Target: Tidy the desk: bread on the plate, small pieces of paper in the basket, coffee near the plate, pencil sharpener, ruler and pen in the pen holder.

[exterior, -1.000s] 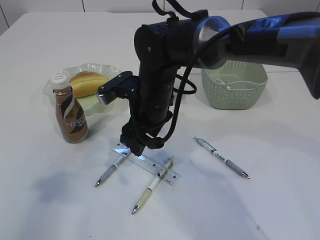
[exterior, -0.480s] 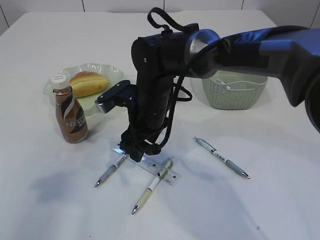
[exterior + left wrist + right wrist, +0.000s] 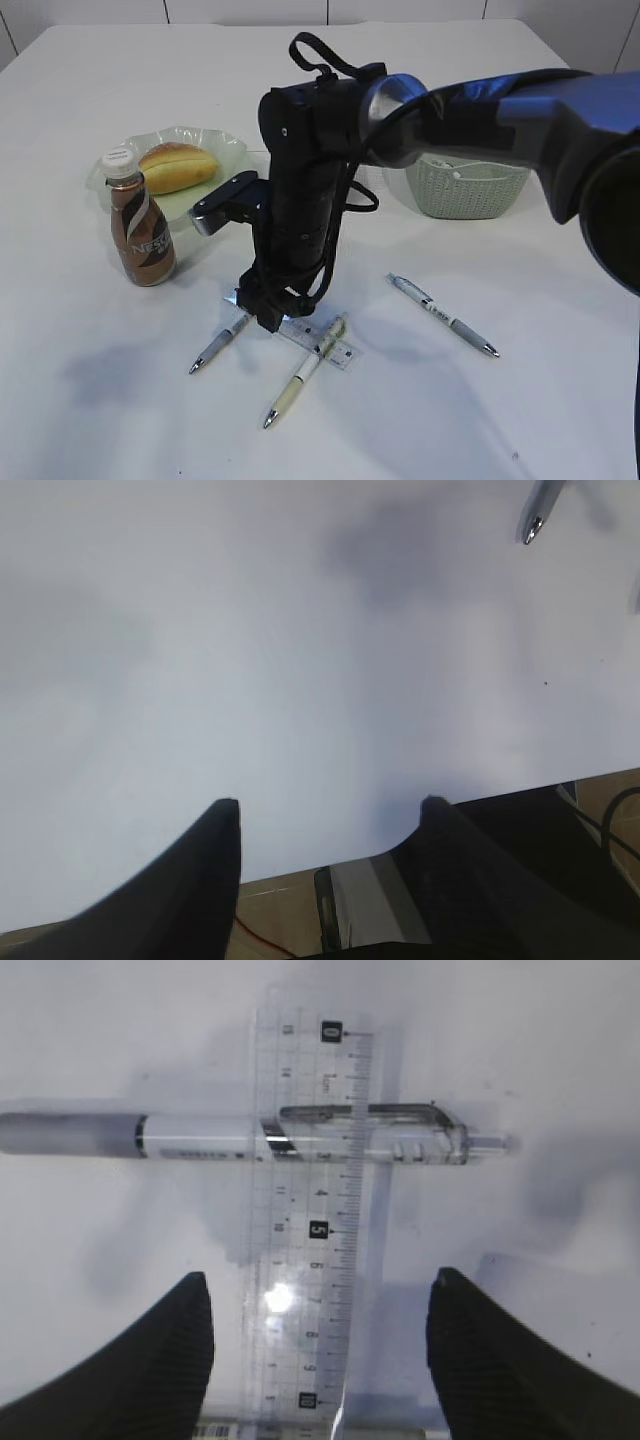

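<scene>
The pens cross beneath the clear ruler and crowd the fingers elsewhere. My right gripper will grab it by the ruler's bare part between the pens.
A clear ruler point(image 3: 310, 1240) lies on the white table across a white pen point(image 3: 200, 1135) with a grey grip. My right gripper point(image 3: 320, 1290) hangs open just above the ruler, one finger on each side of it, gripping nothing. In the exterior view that gripper point(image 3: 268, 315) points down at the ruler's point(image 3: 325, 342) left end. Two pens point(image 3: 222, 343) point(image 3: 303, 372) cross the ruler and a third pen point(image 3: 443, 315) lies to the right. The bread point(image 3: 177, 167) rests on the green plate point(image 3: 215, 145), with the coffee bottle point(image 3: 140, 225) in front. My left gripper point(image 3: 330, 805) is open and empty over the table's near edge. Pen holder, pencil sharpener and paper pieces are out of view.
A pale green basket point(image 3: 470, 190) stands at the back right, partly hidden behind the right arm point(image 3: 300, 180). A pen tip point(image 3: 535, 515) shows at the top right of the left wrist view. The table's front edge point(image 3: 300, 875) lies just under the left gripper.
The right arm has sunk a little and shifted slightly left, bringing its open gripper closer to the ruler. Nothing on the table has moved.
</scene>
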### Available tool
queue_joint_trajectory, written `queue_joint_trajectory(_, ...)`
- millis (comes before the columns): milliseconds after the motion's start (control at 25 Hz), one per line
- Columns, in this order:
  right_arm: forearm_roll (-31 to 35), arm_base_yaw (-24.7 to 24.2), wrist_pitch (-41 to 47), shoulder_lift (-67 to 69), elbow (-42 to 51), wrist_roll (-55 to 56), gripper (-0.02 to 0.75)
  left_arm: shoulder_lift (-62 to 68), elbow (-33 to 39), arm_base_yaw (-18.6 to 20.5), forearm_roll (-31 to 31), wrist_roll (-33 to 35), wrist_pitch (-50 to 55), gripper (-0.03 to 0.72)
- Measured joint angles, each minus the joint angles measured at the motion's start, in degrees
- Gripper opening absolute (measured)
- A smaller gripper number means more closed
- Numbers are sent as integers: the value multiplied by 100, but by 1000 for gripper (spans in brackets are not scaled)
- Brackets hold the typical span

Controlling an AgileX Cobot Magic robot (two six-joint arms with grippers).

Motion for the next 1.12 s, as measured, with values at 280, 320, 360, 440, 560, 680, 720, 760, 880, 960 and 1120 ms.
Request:
queue_joint_trajectory(280, 26, 0, 121, 107, -32, -12, 520, 0, 0, 0, 19, 0, 0, 394)
queue_joint_trajectory(320, 26, 0, 121, 107, -32, -12, 520, 0, 0, 0, 19, 0, 0, 394)
queue_joint_trajectory(360, 37, 0, 121, 112, -41, -12, 520, 0, 0, 0, 19, 0, 0, 394)
queue_joint_trajectory(440, 37, 0, 121, 112, -41, -22, 520, 0, 0, 0, 19, 0, 0, 394)
queue_joint_trajectory(560, 37, 0, 121, 135, -41, -31, 520, 0, 0, 0, 19, 0, 0, 394)
queue_joint_trajectory(680, 37, 0, 121, 170, -41, -44, 520, 0, 0, 0, 19, 0, 0, 394)
queue_joint_trajectory(720, 37, 0, 131, 175, -41, -44, 520, 0, 0, 0, 19, 0, 0, 394)
queue_joint_trajectory(760, 37, 0, 124, 175, -52, -55, 520, 0, 0, 0, 19, 0, 0, 394)
queue_joint_trajectory(880, 46, 0, 124, 175, -52, -66, 520, 0, 0, 0, 19, 0, 0, 394)
queue_joint_trajectory(960, 46, 0, 124, 175, -52, -66, 520, 0, 0, 0, 19, 0, 0, 394)
queue_joint_trajectory(1120, 46, 0, 124, 175, -52, -78, 520, 0, 0, 0, 19, 0, 0, 394)
